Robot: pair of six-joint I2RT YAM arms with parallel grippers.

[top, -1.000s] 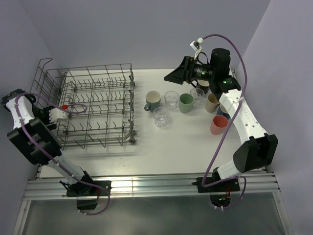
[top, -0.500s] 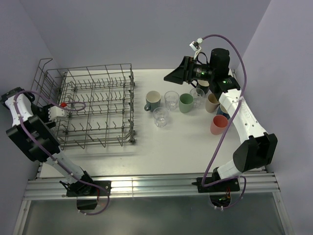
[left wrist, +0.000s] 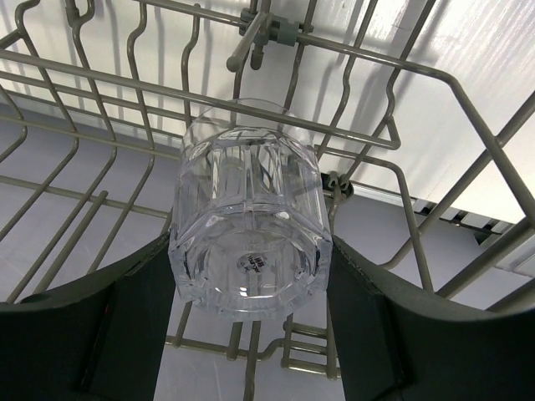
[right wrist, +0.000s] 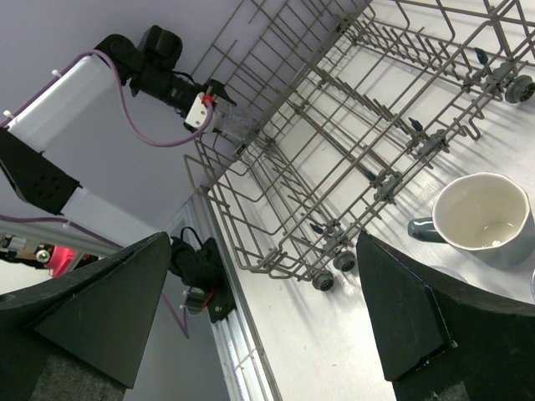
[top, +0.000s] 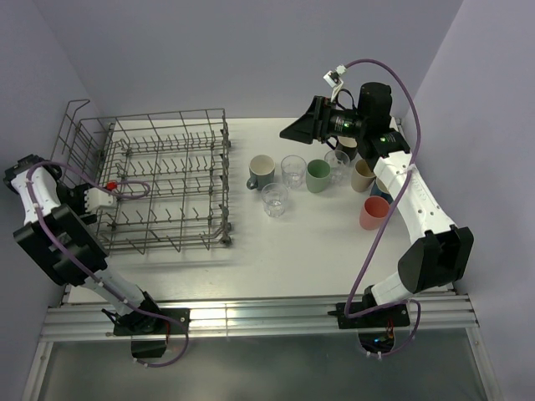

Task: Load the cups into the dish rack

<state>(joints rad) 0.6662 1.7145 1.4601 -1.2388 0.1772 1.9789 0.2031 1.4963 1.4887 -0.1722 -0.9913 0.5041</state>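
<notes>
The clear glass tumbler's far end is among the wires and the tumbler would remain in the rack point(top: 167, 180), so it is time for my left gripper to release it.
My left gripper point(left wrist: 251, 288) is shut on a clear glass tumbler point(left wrist: 248, 242), base toward the camera, held among the wires at the left side of the grey wire dish rack point(left wrist: 380, 142). In the top view the left gripper point(top: 104, 195) sits at the rack's point(top: 167, 180) left wall. My right gripper point(top: 301, 127) is open and empty, raised above the back right. Below it stand a grey-blue mug point(top: 261, 172), a green mug point(top: 318, 175), a beige mug point(top: 362, 175), a coral mug point(top: 374, 213) and three clear tumblers, one in front point(top: 274, 199).
The right wrist view shows the rack point(right wrist: 351, 142) on small wheels, the grey-blue mug point(right wrist: 483, 219) beside it and the left arm point(right wrist: 167, 75) at its far side. An aluminium rail point(top: 259, 317) runs along the near edge. Walls close in left, back and right.
The left wrist with the tumbler has shifted slightly at the rack's left side. The right arm and the cups on the table have not moved.
</notes>
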